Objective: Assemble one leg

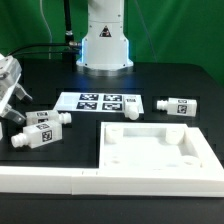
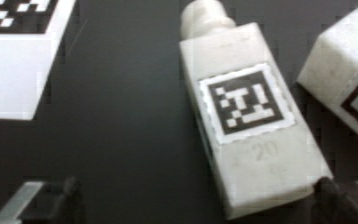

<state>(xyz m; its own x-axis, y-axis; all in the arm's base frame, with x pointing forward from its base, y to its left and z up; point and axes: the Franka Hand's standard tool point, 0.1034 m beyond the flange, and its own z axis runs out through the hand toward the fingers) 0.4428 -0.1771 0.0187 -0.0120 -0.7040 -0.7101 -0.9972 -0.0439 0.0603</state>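
I will grab the white leg by its blunt end [image 1: 32,117] [image 2: 277,186] with my gripper next, so its round peg stays free to go into the square tabletop.
Two white legs [image 1: 44,119] [image 1: 38,136] lie side by side on the black table at the exterior view's left, each with a square tag and a round peg. My gripper [image 1: 12,105] hangs just beside them, low over the table. In the wrist view one leg [image 2: 247,110] lies lengthwise with its tag up and its peg pointing away from my gripper [image 2: 190,205]. Its blunt end sits close to one dark fingertip [image 2: 345,195]. The jaws stand wide open and hold nothing. A second leg [image 2: 345,80] lies beside the first.
The marker board [image 1: 95,101] lies mid-table and shows in the wrist view [image 2: 16,50]. Two more legs [image 1: 130,107] [image 1: 178,105] lie past it. The square tabletop [image 1: 155,150] sits at the front right. A long white rail [image 1: 50,180] runs along the front.
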